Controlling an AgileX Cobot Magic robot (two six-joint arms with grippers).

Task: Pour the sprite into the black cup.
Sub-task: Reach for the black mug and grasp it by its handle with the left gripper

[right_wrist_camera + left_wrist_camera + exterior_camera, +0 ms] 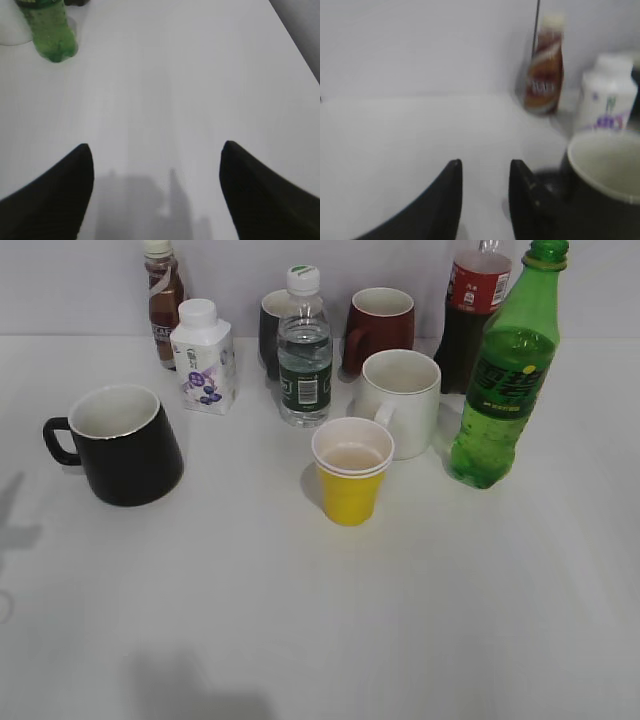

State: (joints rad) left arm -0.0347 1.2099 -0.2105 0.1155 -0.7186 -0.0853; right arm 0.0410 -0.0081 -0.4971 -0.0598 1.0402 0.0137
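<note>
Next, my left gripper grabs the black cup by its narrow loop handle (58, 440), since the black cup's round body (132, 458) is wide for my fingers.
The sprite (505, 380), a tall green bottle with its cap on, stands at the right of the table; its base shows in the right wrist view (50, 32) at the top left. The black cup (122, 443) stands at the left, handle pointing left; its rim shows in the left wrist view (605, 172) at the right edge. My left gripper (485, 167) is open and empty, just left of the cup's handle. My right gripper (156, 150) is wide open and empty over bare table, well short of the sprite. Neither gripper shows in the exterior view.
A yellow paper cup (351, 480) stands mid-table, a white mug (402, 400) behind it. At the back stand a water bottle (304, 350), a white carton (204, 358), a brown drink bottle (163, 300), a dark mug (272, 330), a dark red mug (380, 328) and a cola bottle (472, 315).
</note>
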